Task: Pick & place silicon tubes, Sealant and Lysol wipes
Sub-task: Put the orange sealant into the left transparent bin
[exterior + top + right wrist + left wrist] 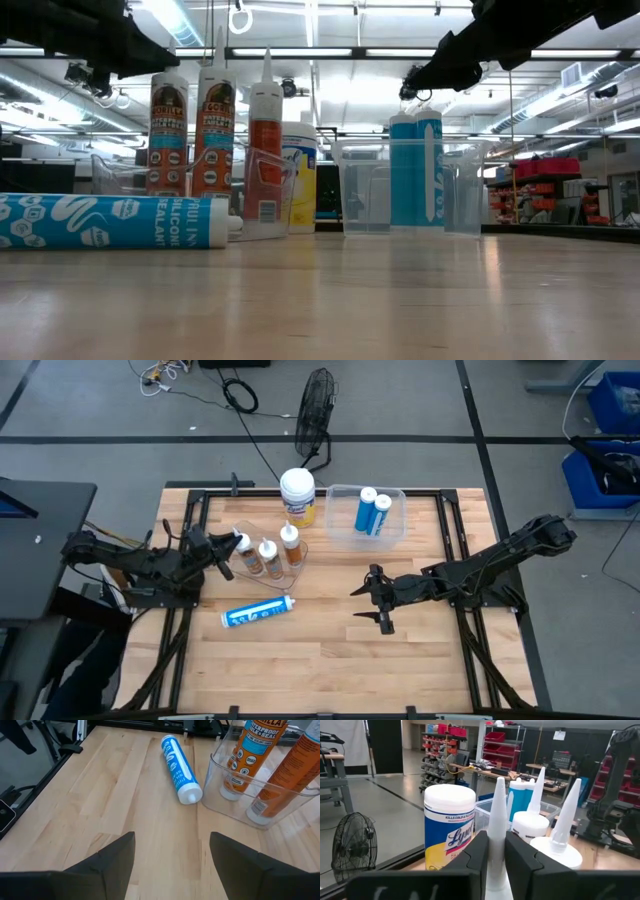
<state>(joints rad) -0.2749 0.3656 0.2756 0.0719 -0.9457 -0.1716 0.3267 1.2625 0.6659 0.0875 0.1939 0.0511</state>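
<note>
The orange tube's base sits in the clear container beside the other tubes, so it is time for my left gripper to open now.
Three orange sealant tubes stand upright in a clear container at the table's left middle. My left gripper reaches in level from the left and is shut on the leftmost tube. The Lysol wipes, yellow label and white lid, stand behind them on the table. Two blue silicone tubes stand in a clear bin at the back. A third blue tube lies on its side on the table. My right gripper hangs open over bare wood at the middle right. My left gripper pinches the leftmost tube's white nozzle between its two fingers, low on the cone. The fingers come in level from the table's left side and lie across the nozzle. The tube stands upright with its base in the clear container.
A black fan and cables lie on the floor beyond the far edge. Bare wood spreads across the near half of the table. In the right wrist view the lying blue tube sits beside the container's clear wall.
</note>
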